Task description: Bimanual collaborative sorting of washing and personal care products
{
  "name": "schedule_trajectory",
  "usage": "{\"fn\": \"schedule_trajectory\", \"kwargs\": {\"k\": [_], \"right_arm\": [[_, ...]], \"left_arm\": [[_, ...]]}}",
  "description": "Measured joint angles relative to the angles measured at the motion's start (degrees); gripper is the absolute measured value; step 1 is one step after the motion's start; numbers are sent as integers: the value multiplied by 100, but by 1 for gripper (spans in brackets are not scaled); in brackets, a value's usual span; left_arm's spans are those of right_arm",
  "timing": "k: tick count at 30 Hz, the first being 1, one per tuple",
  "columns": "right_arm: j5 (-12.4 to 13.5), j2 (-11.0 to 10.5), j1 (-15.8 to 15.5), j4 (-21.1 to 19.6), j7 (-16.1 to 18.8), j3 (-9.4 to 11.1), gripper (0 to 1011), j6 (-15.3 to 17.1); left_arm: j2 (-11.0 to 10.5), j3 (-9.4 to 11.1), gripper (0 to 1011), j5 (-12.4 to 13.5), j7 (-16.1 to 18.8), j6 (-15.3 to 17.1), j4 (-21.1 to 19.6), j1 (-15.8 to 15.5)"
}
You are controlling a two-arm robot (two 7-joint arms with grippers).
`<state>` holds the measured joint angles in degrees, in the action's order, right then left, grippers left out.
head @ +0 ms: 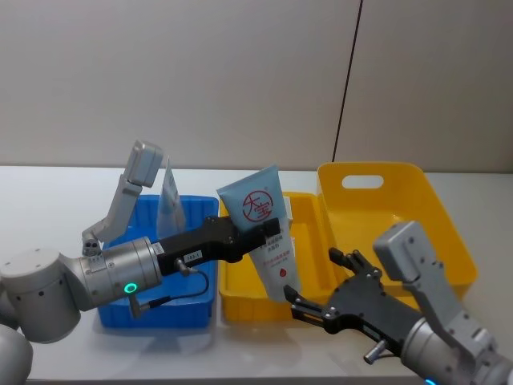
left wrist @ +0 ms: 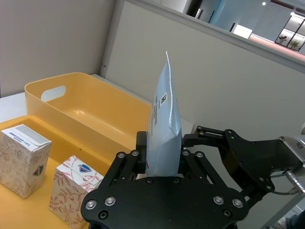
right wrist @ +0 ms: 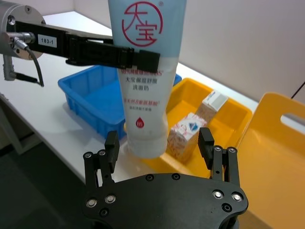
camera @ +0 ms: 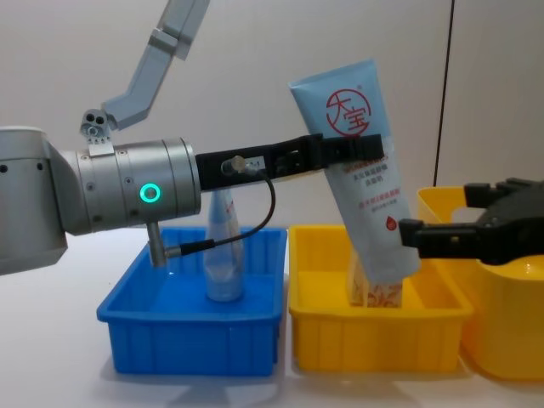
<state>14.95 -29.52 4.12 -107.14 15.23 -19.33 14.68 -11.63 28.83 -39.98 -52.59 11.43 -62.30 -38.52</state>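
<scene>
My right gripper is to grab the pale blue squeeze tube by its end with the cap next. Then it can sort the tube into the large yellow bin.
A pale blue squeeze tube with a red round logo hangs cap-down over the small yellow tray. My left gripper is shut on its middle. In the chest view the tube tilts, its cap end just above the tray. My right gripper is open, one finger on each side of the tube's cap end, not touching it. A second tube stands upright in the blue tray. A white, red-patterned carton and a beige carton stand in the small yellow tray.
A large yellow bin with a handle slot stands at the right, next to the small yellow tray. The blue tray sits at the left. All three stand on a white table before a grey wall.
</scene>
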Motion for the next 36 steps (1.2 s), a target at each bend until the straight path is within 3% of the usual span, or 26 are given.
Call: {"fn": "schedule_trajectory", "kwargs": {"k": [9, 26, 32, 36], "right_arm": [[-413, 267, 289, 342, -122, -313, 1003, -229], [-946, 808, 760, 1080, -368, -700, 1003, -285], [-1069, 933, 847, 1253, -457, -763, 912, -305], [-1129, 1003, 900, 1340, -504, -797, 793, -313]], "left_arm": [[1, 0, 284, 0, -5, 0, 0, 0], [1, 0, 285, 1, -5, -1, 0, 0], [0, 0, 285, 1, -5, -1, 0, 0], [0, 0, 284, 1, -5, -1, 0, 0]]}}
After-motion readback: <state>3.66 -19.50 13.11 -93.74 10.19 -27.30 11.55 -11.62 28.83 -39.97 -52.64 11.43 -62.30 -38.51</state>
